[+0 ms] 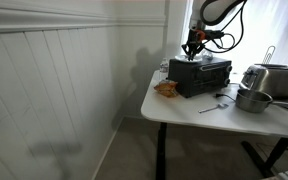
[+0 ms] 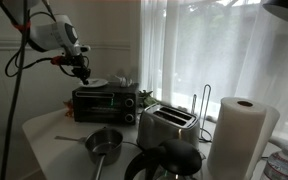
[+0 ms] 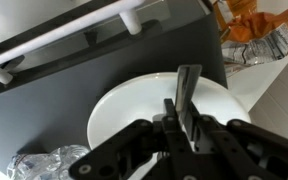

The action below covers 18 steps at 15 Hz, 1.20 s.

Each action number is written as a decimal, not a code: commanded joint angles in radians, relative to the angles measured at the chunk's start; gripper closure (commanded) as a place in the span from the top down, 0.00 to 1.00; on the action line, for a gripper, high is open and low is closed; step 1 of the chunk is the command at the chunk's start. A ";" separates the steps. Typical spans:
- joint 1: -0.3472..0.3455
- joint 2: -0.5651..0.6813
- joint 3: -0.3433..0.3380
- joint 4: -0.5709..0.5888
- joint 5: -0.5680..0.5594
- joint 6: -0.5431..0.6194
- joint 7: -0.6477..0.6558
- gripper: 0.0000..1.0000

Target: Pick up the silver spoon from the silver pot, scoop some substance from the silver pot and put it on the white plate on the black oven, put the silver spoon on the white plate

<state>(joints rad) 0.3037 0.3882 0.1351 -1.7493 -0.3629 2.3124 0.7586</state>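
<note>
My fingers hold the silver spoon low over the white plate (image 3: 124, 108) and the spoon would settle on it if released, so my gripper opens next.
My gripper (image 3: 181, 112) is shut on the silver spoon (image 3: 189, 82), whose grey handle sticks out between the fingers. It hangs right over the white plate (image 3: 124, 108), which lies on top of the black oven (image 3: 74, 80). The spoon's bowl is hidden by the fingers. In both exterior views the gripper (image 1: 192, 48) (image 2: 81, 68) sits just above the oven (image 1: 201, 75) (image 2: 104, 102). The plate shows edge-on in an exterior view (image 2: 96, 83). The silver pot (image 1: 252, 99) (image 2: 104, 144) stands on the table, apart from the oven, its handle pointing outward.
A silver toaster (image 1: 271, 78) (image 2: 167, 126) stands beside the pot. An orange snack bag (image 1: 166, 88) (image 3: 249, 30) lies by the oven. Crumpled plastic (image 3: 39, 163) sits on the oven top. A paper towel roll (image 2: 239, 135) and a dark kettle (image 2: 169, 160) stand nearer the camera.
</note>
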 commanded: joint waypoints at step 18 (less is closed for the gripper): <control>0.011 -0.255 0.029 -0.064 0.158 -0.344 -0.089 1.00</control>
<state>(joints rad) 0.3278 0.2631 0.1450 -1.7128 -0.2737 2.0541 0.7231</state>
